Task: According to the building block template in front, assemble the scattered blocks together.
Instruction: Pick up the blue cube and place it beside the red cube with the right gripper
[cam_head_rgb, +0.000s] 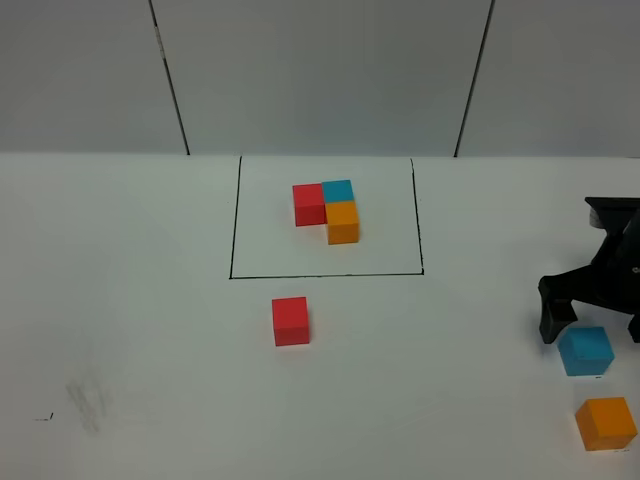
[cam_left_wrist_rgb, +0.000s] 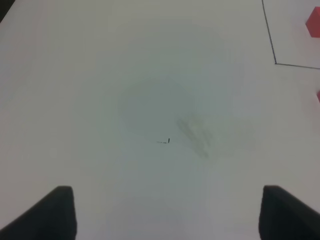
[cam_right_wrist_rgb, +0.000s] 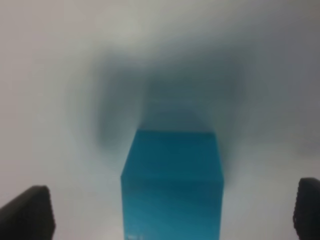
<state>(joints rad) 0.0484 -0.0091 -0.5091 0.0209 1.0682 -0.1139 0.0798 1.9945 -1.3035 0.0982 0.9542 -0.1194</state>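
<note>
The blue cube (cam_head_rgb: 585, 350) needs to go beside the red cube (cam_head_rgb: 290, 321) as the template shows, so my right gripper next needs to grab it by its opposite sides.
The building block template (cam_head_rgb: 327, 210), a red, cyan-blue and orange L-cluster, sits inside a black outline (cam_head_rgb: 232, 240) at the back centre. Of the scattered blocks, the red cube (cam_head_rgb: 290, 321) lies just in front of the outline. The blue cube (cam_head_rgb: 585, 350) and orange cube (cam_head_rgb: 606, 423) lie at the front right. My right gripper (cam_head_rgb: 595, 325) is open and straddles the blue cube (cam_right_wrist_rgb: 171, 185), its fingertips (cam_right_wrist_rgb: 30, 212) wide on either side and not touching it. My left gripper (cam_left_wrist_rgb: 167, 215) is open over bare table, and it does not show in the exterior view.
The white table (cam_head_rgb: 130, 300) carries a faint grey smudge (cam_head_rgb: 88, 405) at the front left, which also shows as a smudge (cam_left_wrist_rgb: 192, 135) in the left wrist view. The outline's corner (cam_left_wrist_rgb: 275, 63) and a sliver of the red cube (cam_left_wrist_rgb: 318, 96) show at that view's edge.
</note>
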